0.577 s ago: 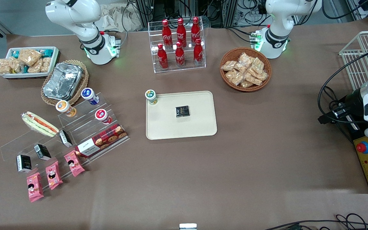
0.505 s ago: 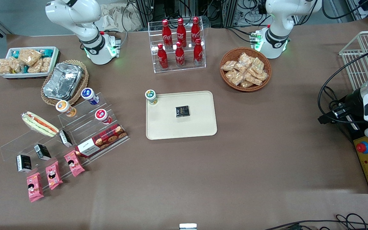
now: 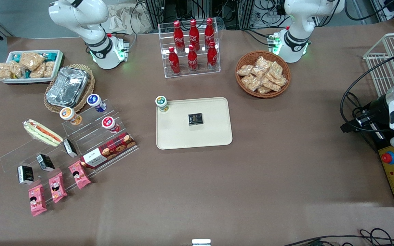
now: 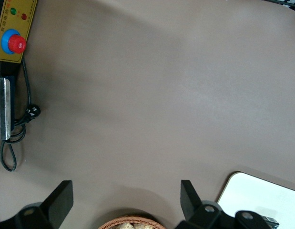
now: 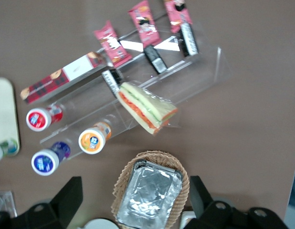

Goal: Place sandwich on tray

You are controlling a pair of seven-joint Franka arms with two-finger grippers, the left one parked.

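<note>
The right gripper grabs the sandwich by its wrapped end (image 3: pixel 31 126) farthest from the black packets next, to place it on the tray (image 3: pixel 194 133).
The sandwich (image 3: pixel 43 132), a wrapped wedge with red-orange and green stripes, lies on the top step of a clear acrylic stand at the working arm's end of the table. It also shows in the right wrist view (image 5: pixel 146 107). The cream-beige tray (image 3: pixel 183 136) lies mid-table and holds a small black packet (image 3: pixel 195 119) and a green-lidded cup (image 3: pixel 162 103) at one corner. Its edge shows in the right wrist view (image 5: pixel 3 114). My right gripper (image 5: pixel 135 195) is open and empty, high above the foil tray (image 5: pixel 147 195), well apart from the sandwich. Its tip is at the left edge of the front view.
The acrylic stand (image 3: pixel 91 136) carries lidded cups (image 3: pixel 94 102), a biscuit box (image 3: pixel 109 149), black packets and pink packets (image 3: pixel 56 186). The foil tray sits in a wicker basket (image 3: pixel 67 87). A cola bottle rack (image 3: pixel 192 48), a snack basket (image 3: pixel 262 74) and a white snack bin (image 3: pixel 29 65) stand farther from the front camera.
</note>
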